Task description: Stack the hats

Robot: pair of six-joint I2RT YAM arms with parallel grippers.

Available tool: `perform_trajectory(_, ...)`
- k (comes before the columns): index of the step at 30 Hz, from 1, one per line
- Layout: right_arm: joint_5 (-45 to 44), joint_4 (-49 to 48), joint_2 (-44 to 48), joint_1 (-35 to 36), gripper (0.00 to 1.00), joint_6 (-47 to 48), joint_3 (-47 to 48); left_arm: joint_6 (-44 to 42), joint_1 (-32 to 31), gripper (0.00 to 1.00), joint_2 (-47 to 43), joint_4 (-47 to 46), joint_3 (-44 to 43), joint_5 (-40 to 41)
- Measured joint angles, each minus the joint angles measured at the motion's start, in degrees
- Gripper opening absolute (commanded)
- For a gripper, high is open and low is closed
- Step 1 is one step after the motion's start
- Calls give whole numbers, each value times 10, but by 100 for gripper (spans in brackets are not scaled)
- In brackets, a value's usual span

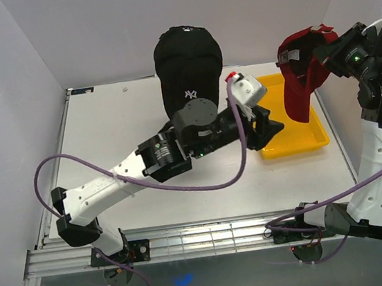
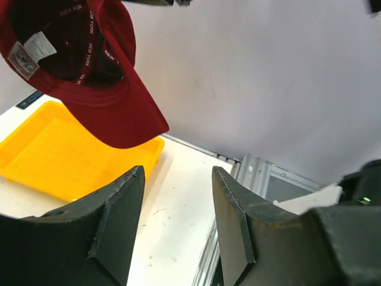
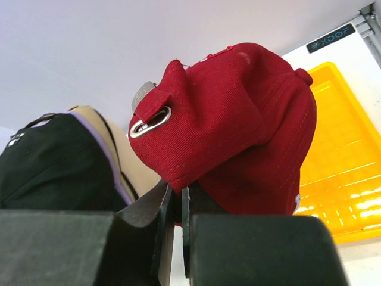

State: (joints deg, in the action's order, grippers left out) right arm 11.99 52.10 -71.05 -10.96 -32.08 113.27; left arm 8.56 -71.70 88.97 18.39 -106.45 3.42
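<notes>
My left gripper reaches the red cap's rim next and grabs the rim's side edge, keeping the cap's opening empty to stack the cap.
My right gripper [image 1: 326,53] is shut on the rear edge of the red cap [image 1: 301,77] and holds it in the air above the yellow tray [image 1: 310,144]; the cap hangs brim down. It also shows in the right wrist view [image 3: 238,131] and the left wrist view [image 2: 101,83]. A stack of caps with the black "NY" cap [image 1: 187,63] on top stands at the back centre; lavender and tan edges show under it in the right wrist view [image 3: 107,155]. My left gripper [image 1: 273,127] is open and empty beside the tray's left edge.
The yellow tray [image 2: 53,155] sits at the right of the white table. White walls enclose the back and sides. A metal rail [image 1: 210,238] runs along the near edge.
</notes>
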Motion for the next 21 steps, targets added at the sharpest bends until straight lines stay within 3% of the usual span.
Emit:
perform_trajectory(10,31,2,86,0,8,-23,-50,-21,-55,62,89,-57,-10,153)
perform_trajectory(21,49,3,92,0,8,-27,-63,-26,-54,62,164,-85,-118,206)
